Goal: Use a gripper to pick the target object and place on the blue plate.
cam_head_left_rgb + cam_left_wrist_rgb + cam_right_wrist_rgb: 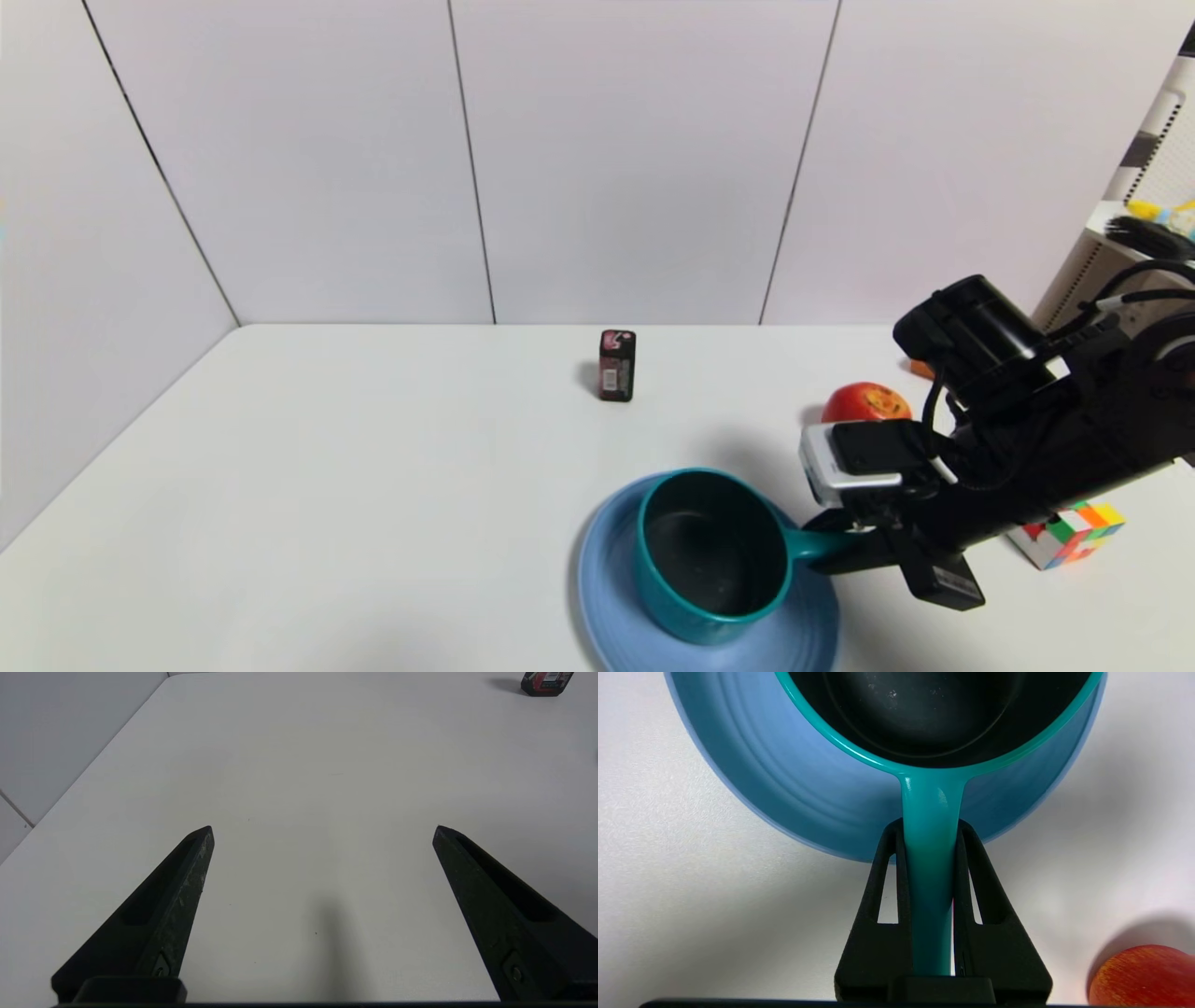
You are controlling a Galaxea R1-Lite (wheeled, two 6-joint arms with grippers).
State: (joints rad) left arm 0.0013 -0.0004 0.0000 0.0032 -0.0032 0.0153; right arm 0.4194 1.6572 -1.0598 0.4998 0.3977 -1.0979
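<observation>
My right gripper will let go of the teal saucepan, because its base is inside the rim of the blue plate and the saucepan would stay there.
The target object, a teal saucepan (714,560) with a dark inside, stands upright over the blue plate (607,597) at the table's near edge. Whether its base touches the plate I cannot tell. My right gripper (826,546) reaches in from the right and is shut on the pan's straight handle. In the right wrist view both black fingers (887,868) press the handle's sides, with the saucepan (924,718) and the plate (784,774) just beyond my right gripper (930,823). My left gripper (322,830) hangs open over bare table, holding nothing.
A red apple (864,403) sits behind my right arm, also in the right wrist view (1143,975). A small dark box (617,365) stands upright mid-table. A coloured puzzle cube (1069,534) lies to the right. White walls bound the table's back and left.
</observation>
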